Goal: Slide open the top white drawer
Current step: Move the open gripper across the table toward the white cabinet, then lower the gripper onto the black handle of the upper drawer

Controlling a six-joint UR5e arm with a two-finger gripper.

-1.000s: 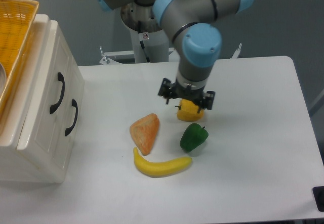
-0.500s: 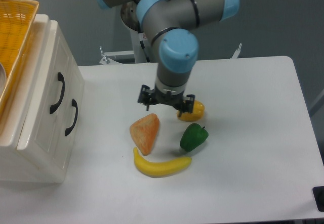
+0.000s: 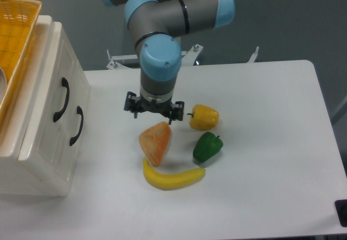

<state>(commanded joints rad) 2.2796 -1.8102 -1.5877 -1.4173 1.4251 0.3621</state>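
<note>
I will next hook the black arched handle (image 3: 60, 100) with one finger of my open gripper to slide the top white drawer (image 3: 47, 91) open, as the handle stands out while the drawer is flush with the cabinet.
The cream-white cabinet stands at the left edge of the table. Its top white drawer (image 3: 47, 91) is pushed in flush, with its black arched handle (image 3: 60, 100) facing the table. The lower drawer (image 3: 64, 142) with the same kind of handle (image 3: 77, 125) is also closed. My gripper (image 3: 153, 116) points straight down above the table, to the right of the cabinet and apart from it, just above an orange wedge-shaped toy (image 3: 155, 141). Its fingers stand apart and hold nothing.
A yellow pepper (image 3: 204, 117), a green pepper (image 3: 207, 146) and a banana (image 3: 172, 177) lie mid-table to the right of and below the gripper. A yellow wicker basket (image 3: 16, 28) sits on top of the cabinet.
My gripper has moved left, from over the yellow pepper to above the orange wedge, closer to the cabinet. The pepper now shows fully. The drawers have not moved.
</note>
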